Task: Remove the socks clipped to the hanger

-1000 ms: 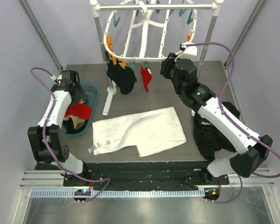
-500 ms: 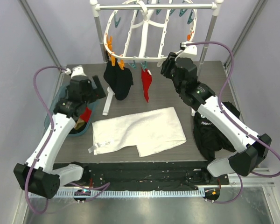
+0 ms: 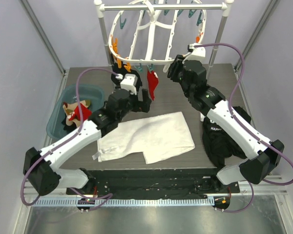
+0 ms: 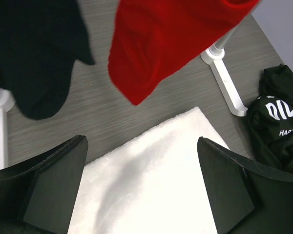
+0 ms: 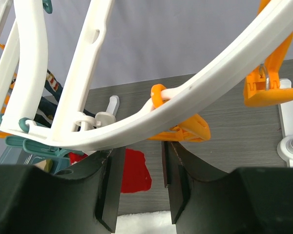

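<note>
The red sock should come off next, so my left gripper should grab it by its loose lower end [image 5: 137, 177]. My right gripper can then open the clip [image 5: 185, 130].
The white hanger [image 3: 151, 36] hangs tilted from the rail. A red sock [image 3: 152, 84] is clipped to its near rim, and a black sock [image 4: 34, 63] hangs left of it. My left gripper [image 3: 143, 97] is wide open over the white cloth, just below and in front of the red sock [image 4: 171, 44], with nothing between its fingers [image 4: 53, 185]. My right gripper [image 3: 171, 66] is up at the hanger rim [image 5: 195, 87]. The rim lies across its fingertips beside an orange clip [image 5: 185, 130]. Its jaws stand partly apart and the gap shows nothing held.
A teal basin [image 3: 53, 127] at the left holds red and tan socks [image 3: 73, 111]. A white cloth [image 3: 146, 134] lies mid-table and a black garment [image 3: 219, 141] at the right. The grey rail [image 3: 185, 7] stands on poles with white feet [image 4: 227, 85].
My left arm swung from the basin at the left to the middle, under the red sock, and its gripper opened. The right arm stayed at the hanger rim.
</note>
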